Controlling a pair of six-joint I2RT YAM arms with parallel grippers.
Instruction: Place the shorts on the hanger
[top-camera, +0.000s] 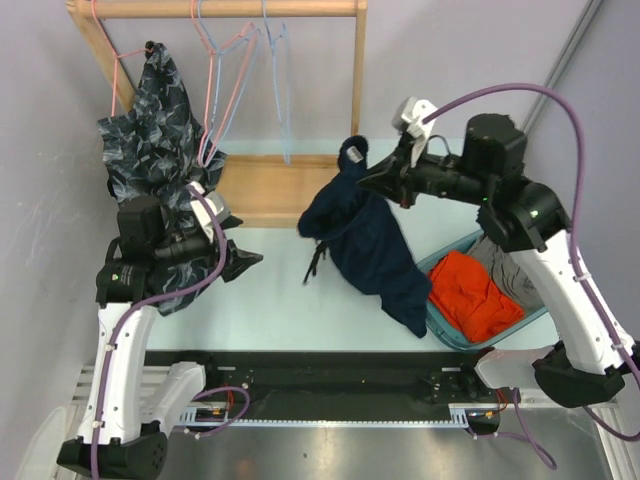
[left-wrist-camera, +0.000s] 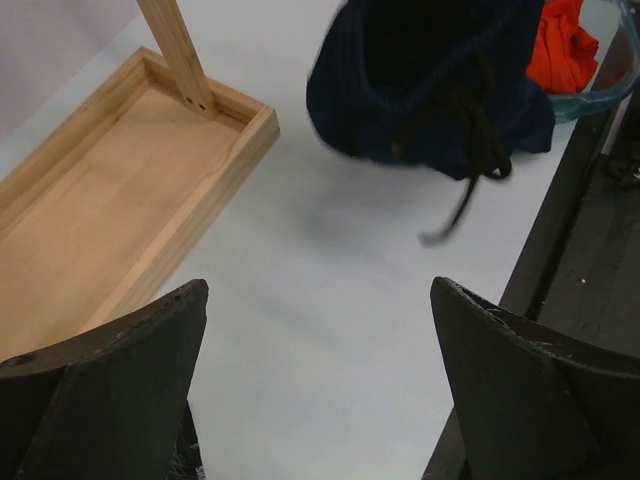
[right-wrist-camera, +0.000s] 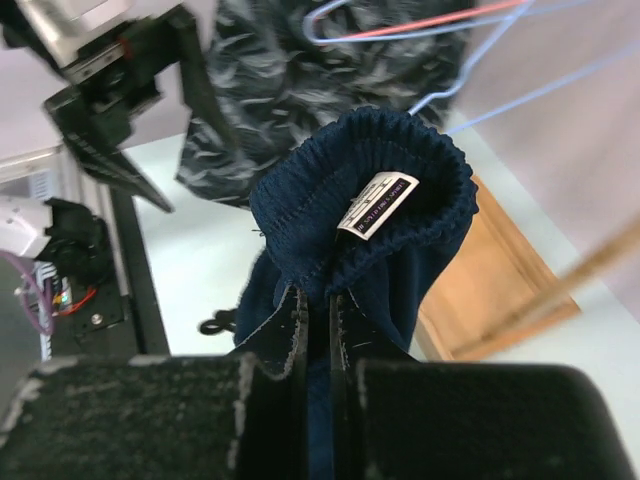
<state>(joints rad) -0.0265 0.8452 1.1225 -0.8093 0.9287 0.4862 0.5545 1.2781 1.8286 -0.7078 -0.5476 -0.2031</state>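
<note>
The left gripper needs to spread the shorts for the hanger, so next it should grab the shorts' free waistband edge (top-camera: 311, 224) (left-wrist-camera: 378, 112), across from the right gripper.
The navy shorts (top-camera: 365, 240) hang in the air from my right gripper (top-camera: 368, 172), which is shut on the elastic waistband; the white label shows in the right wrist view (right-wrist-camera: 378, 203). Their lower end trails onto the basket rim. The shorts also show in the left wrist view (left-wrist-camera: 430, 90) with a dangling drawstring. The light-blue hanger (top-camera: 279, 85) hangs on the wooden rail at the back, apart from the shorts. My left gripper (top-camera: 245, 262) is open and empty, low at the left; its fingers (left-wrist-camera: 130, 390) frame bare table.
A wooden rack (top-camera: 270, 185) with a tray base stands at the back. Pink hangers (top-camera: 222, 70) and a leaf-print garment (top-camera: 155, 130) hang on it. A teal basket (top-camera: 480, 335) at the right holds an orange garment (top-camera: 475, 295).
</note>
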